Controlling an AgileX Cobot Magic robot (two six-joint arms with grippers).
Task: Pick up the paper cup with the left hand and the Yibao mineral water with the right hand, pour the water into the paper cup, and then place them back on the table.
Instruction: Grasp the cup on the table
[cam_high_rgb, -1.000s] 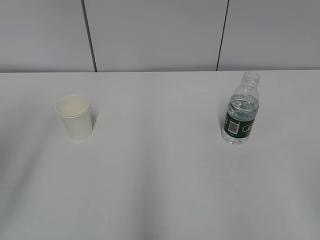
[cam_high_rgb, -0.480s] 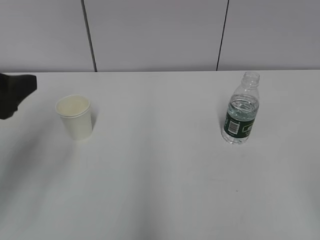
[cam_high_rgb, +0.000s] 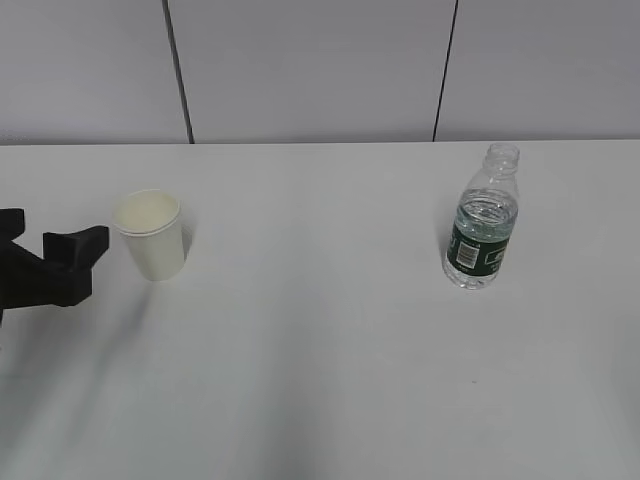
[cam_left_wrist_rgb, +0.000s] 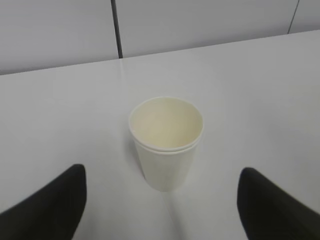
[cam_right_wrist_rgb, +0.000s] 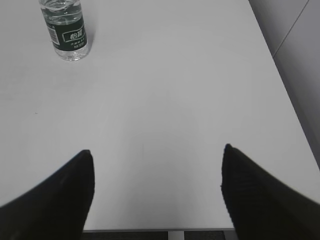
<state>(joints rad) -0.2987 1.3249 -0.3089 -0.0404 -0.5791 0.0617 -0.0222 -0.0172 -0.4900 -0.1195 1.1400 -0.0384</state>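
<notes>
The left gripper grabs the paper cup by its side (cam_high_rgb: 154, 254) next, so the paper cup's open rim (cam_high_rgb: 147, 196) stays free to receive the water.
The cream-white paper cup (cam_high_rgb: 151, 236) stands upright on the white table (cam_high_rgb: 320, 340) at the left; it also shows in the left wrist view (cam_left_wrist_rgb: 166, 142). My left gripper (cam_high_rgb: 58, 240) is open just left of the cup, apart from it; in the left wrist view (cam_left_wrist_rgb: 162, 187) the cup stands ahead between its spread fingers. The Yibao mineral water bottle (cam_high_rgb: 482, 220) stands uncapped at the right, and sits at the top left of the right wrist view (cam_right_wrist_rgb: 65, 29). My right gripper (cam_right_wrist_rgb: 157, 165) is open and empty over the table's near edge, far from the bottle, out of the exterior view.
A grey panelled wall (cam_high_rgb: 320, 70) with dark seams runs behind the table. The table's right edge (cam_right_wrist_rgb: 280, 80) and near edge (cam_right_wrist_rgb: 160, 230) show in the right wrist view.
My left gripper has come into the exterior view from the left and moved down and right, closer to the cup. Cup and bottle have not moved.
</notes>
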